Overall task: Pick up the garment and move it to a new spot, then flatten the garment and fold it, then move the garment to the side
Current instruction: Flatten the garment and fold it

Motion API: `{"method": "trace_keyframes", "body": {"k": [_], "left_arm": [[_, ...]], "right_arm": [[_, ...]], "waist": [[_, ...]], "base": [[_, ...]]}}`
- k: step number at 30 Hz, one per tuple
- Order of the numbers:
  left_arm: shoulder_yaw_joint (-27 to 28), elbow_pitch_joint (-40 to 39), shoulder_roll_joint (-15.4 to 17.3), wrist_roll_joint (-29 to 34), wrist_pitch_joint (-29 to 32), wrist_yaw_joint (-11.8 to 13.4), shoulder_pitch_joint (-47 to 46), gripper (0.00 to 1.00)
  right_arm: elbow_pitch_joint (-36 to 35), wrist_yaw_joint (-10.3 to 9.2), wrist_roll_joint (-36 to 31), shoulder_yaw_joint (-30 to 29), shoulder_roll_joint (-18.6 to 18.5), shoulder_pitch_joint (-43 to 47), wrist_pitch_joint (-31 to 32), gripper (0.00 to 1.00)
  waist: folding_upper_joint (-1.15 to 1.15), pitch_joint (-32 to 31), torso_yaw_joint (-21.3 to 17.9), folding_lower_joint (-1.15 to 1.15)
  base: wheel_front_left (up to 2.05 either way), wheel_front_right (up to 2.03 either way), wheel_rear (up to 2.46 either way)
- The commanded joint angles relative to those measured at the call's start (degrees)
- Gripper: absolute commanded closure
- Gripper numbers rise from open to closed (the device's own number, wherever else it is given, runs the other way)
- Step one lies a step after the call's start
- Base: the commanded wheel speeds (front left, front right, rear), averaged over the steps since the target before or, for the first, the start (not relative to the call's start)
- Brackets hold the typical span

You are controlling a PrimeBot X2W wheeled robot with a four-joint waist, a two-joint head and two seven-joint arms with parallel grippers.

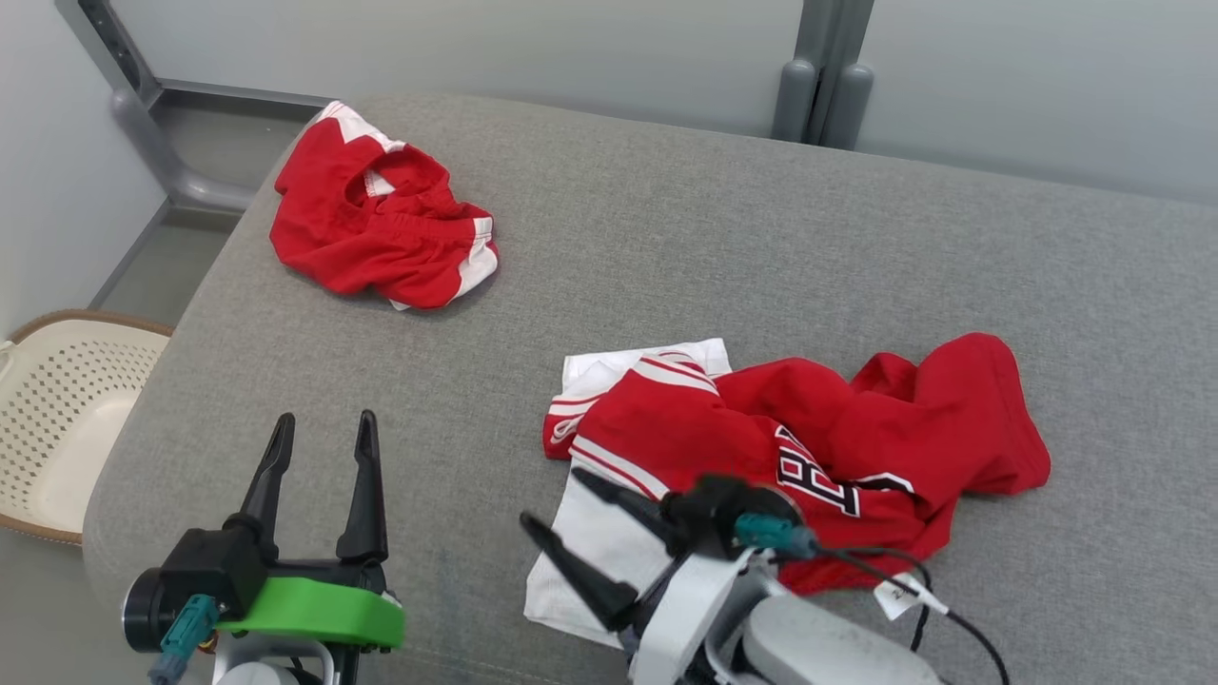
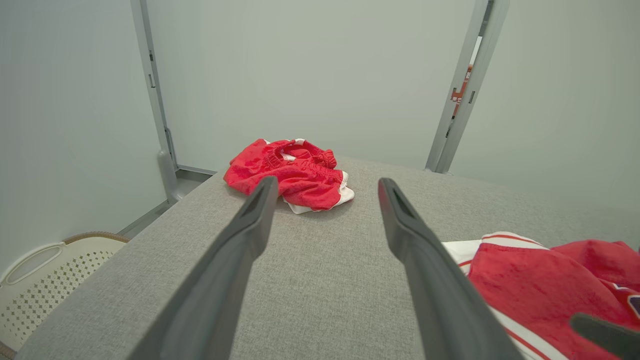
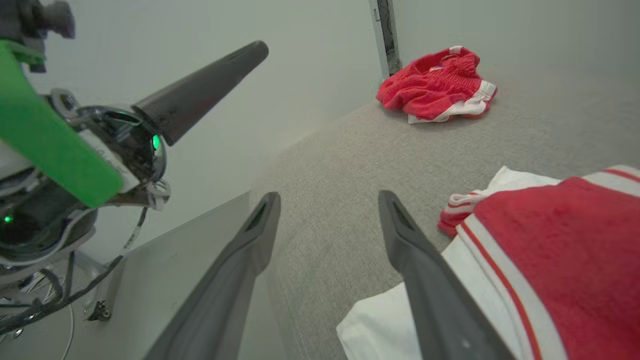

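The crumpled red jersey (image 1: 759, 440) needs to be spread flat for folding, so my right gripper will next grab the jersey by its plain red hem (image 1: 1031, 424).
The garment (image 1: 818, 447), a red jersey with white trim and dark lettering, lies crumpled on the grey cushioned surface (image 1: 761, 247) at the front right. It also appears in the left wrist view (image 2: 540, 280) and the right wrist view (image 3: 560, 250). My right gripper (image 1: 550, 495) stands open at the jersey's white near-left corner, with nothing between its fingers (image 3: 327, 197). My left gripper (image 1: 325, 419) is open and empty further left, above bare cushion (image 2: 327, 181).
Red shorts (image 1: 381, 224) with white trim lie bunched at the far left corner of the surface (image 2: 292, 172) (image 3: 435, 85). A cream perforated basket (image 1: 57, 409) stands on the floor past the left edge. Grey walls and metal posts close the back.
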Motion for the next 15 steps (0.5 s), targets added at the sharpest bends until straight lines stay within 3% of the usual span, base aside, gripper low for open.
{"method": "trace_keyframes", "body": {"k": [1,8,15], "left_arm": [[0.2,-0.19,0.09,0.68,-0.03,-0.09,0.45,0.0],[0.36,-0.72,0.1,0.83,-0.03,0.22,1.08,0.0],[-0.02,-0.84,0.09,0.85,-0.03,0.17,0.8,0.0]], "right_arm": [[-1.02,-0.02,-0.9,-1.98,-1.32,-0.41,-0.14,0.0],[-5.22,-0.04,-5.96,-16.14,-7.46,1.5,-0.16,0.0],[-2.15,-0.03,-10.58,-29.67,-12.61,2.1,-0.18,0.0]], "waist": [[0.0,-0.22,-0.78,0.0],[0.0,-0.79,-2.82,0.0],[0.0,-0.29,-3.72,0.0]], "base": [[0.0,0.0,0.0],[0.0,0.0,0.0],[0.0,0.0,0.0]]}}
